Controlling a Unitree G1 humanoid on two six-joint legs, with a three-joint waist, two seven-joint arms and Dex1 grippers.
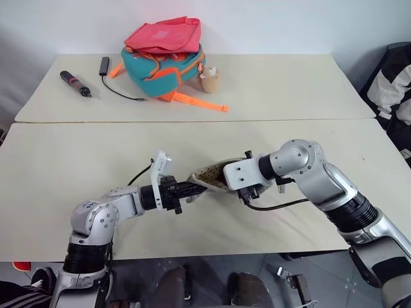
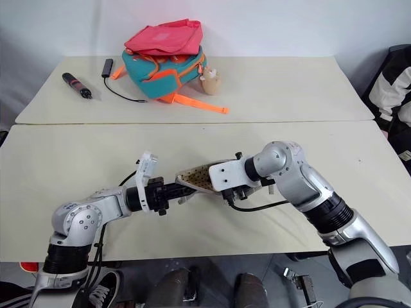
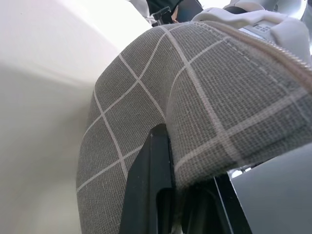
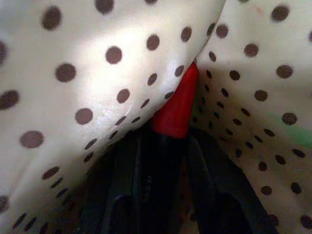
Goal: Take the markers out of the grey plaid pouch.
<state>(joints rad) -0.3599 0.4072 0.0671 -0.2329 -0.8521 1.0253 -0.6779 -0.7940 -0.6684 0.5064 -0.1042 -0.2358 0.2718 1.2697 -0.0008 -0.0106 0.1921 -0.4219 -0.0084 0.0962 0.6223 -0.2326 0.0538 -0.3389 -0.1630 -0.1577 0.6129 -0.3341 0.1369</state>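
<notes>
The red marker [image 4: 176,105] is still inside the pouch, short of the near table, so my right gripper must keep holding it until it is out.
The grey plaid pouch [image 1: 209,173] hangs above the near table between my two grippers, its mouth showing cream dotted lining. My left gripper [image 1: 191,187] is shut on the pouch's left edge, and the left wrist view shows a black finger [image 3: 151,185] pinching the plaid fabric [image 3: 195,97]. My right gripper [image 4: 170,139] reaches inside the pouch and is shut on the red marker [image 4: 176,105], whose red end sticks out past the black fingers [image 4: 129,175]. A sliver of light green [image 4: 301,137] shows against the lining; I cannot tell what it is.
On the far table stand a teal-orange backpack [image 1: 164,67] with a pink bag [image 1: 164,35] on top, a dark pen-like tool [image 1: 76,83], a black cable [image 1: 119,90] and a small beige figure [image 1: 209,80]. A person in striped clothing [image 1: 393,83] is at the lower left edge.
</notes>
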